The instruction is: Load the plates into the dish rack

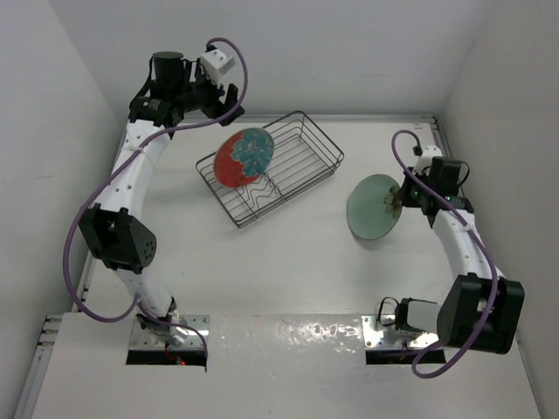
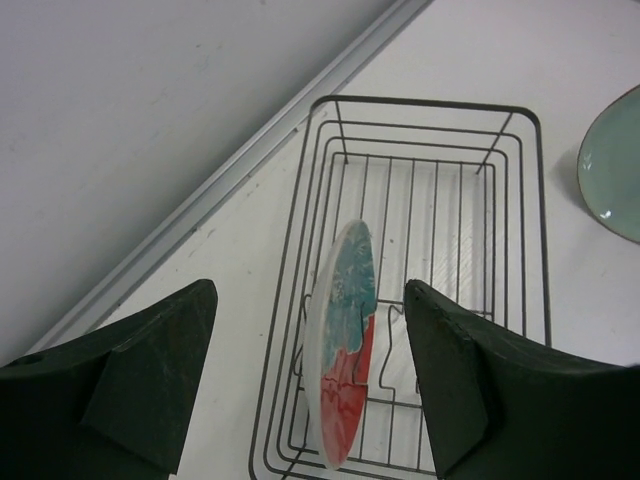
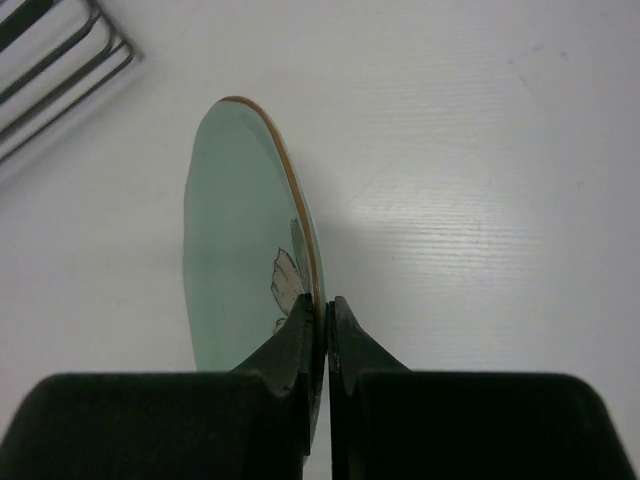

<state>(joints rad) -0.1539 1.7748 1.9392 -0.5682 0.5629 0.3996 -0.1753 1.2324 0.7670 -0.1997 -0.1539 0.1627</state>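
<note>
The pale mint plate should stand in the dish rack beside the red plate, so the left gripper next needs to grab it by its rim (image 1: 359, 183).
The red plate with a teal floral centre (image 1: 244, 157) stands on edge in the zigzag holder at the left end of the dark wire dish rack (image 1: 316, 138). It also shows in the left wrist view (image 2: 345, 345), inside the rack (image 2: 520, 215). My left gripper (image 1: 225, 99) is open and empty, above and behind the rack; in its own view the gripper (image 2: 310, 385) straddles the plate from above without touching it. My right gripper (image 1: 400, 194) is shut on the rim of the pale mint plate (image 1: 373, 208), held on edge above the table right of the rack. The right wrist view shows the gripper (image 3: 322, 312) pinching that plate (image 3: 235, 240).
White walls close in the table at the back and both sides. A metal strip (image 1: 262, 336) with the arm bases runs along the near edge. A corner of the rack (image 3: 50, 70) lies left of the mint plate.
</note>
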